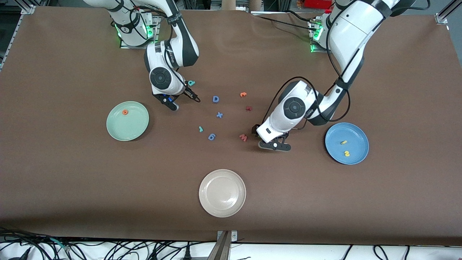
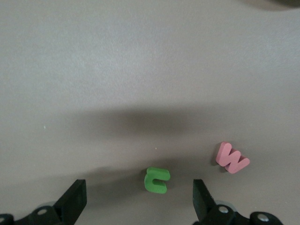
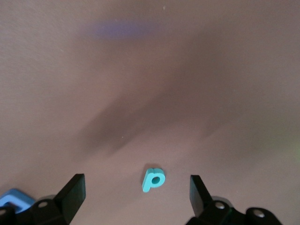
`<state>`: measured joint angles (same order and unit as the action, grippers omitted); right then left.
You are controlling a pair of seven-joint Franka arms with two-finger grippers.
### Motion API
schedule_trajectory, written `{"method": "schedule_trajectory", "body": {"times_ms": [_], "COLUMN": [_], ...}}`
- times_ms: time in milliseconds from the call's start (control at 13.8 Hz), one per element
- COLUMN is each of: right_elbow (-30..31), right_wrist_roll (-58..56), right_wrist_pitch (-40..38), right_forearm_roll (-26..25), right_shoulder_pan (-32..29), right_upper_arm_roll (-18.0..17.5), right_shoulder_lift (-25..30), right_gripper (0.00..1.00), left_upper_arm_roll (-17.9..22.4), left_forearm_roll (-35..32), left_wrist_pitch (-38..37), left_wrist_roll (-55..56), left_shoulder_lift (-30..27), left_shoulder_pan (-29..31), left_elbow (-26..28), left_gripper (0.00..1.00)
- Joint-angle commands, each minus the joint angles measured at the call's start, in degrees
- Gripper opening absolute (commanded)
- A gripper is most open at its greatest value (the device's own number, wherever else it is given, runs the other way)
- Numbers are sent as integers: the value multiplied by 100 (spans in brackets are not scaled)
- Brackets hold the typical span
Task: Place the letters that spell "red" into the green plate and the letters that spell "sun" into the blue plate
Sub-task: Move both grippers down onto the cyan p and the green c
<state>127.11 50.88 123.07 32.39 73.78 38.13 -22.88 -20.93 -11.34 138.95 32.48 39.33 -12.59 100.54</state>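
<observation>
My left gripper isn't ready to close: its fingers are above the green "n" in the left wrist view and would miss it now, so it should lower.
The green plate (image 1: pixel 137 126) holds the orange "e" (image 1: pixel 125 112). Two yellow letters (image 1: pixel 345 148) lie in the blue plate (image 1: pixel 357 135). My right gripper (image 1: pixel 182 100) (image 3: pixel 136 197) hangs open, low over the table, with the teal "d" (image 1: pixel 191 83) (image 3: pixel 153 179) lying on the cloth between its spread fingers, untouched. My left gripper (image 1: pixel 271 141) (image 2: pixel 138 201) is open too, with the green "n" (image 2: pixel 156 180) on the table between its fingers. The front view hides the "n" under that hand. The thin teal "r" (image 1: pixel 200 129) lies in the middle of the table.
A beige plate (image 1: pixel 222 193) sits nearest the front camera. Loose letters lie mid-table: a blue D (image 1: pixel 216 99), a blue x (image 1: pixel 219 115), another blue letter (image 1: pixel 212 136), an orange one (image 1: pixel 243 94), a dark red one (image 1: pixel 248 108). A pink w (image 1: pixel 243 137) (image 2: pixel 232 158) lies beside the left gripper.
</observation>
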Motion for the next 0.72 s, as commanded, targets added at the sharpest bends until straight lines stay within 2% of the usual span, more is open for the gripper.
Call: {"method": "schedule_trajectory", "body": {"times_ms": [0, 290, 652], "right_elbow": [428, 709, 1140], "right_wrist_roll": [54, 54, 1], "right_wrist_pitch": [427, 831, 1061], "right_forearm_roll": [329, 839, 919], "right_shoulder_pan": [302, 663, 734], "right_upper_arm_roll": [45, 45, 45], "right_shoulder_lift": [161, 135, 240], "right_gripper": [98, 98, 98], "left_upper_arm_roll": [53, 62, 89], "left_forearm_roll": [-683, -897, -905], "left_wrist_pitch": [264, 291, 396], "left_wrist_roll": [758, 962, 962], "left_shoulder_lift": [-146, -23, 109], "left_shoulder_pan": [-156, -235, -253], "left_elbow": [264, 238, 203], "left_gripper": [100, 100, 99]}}
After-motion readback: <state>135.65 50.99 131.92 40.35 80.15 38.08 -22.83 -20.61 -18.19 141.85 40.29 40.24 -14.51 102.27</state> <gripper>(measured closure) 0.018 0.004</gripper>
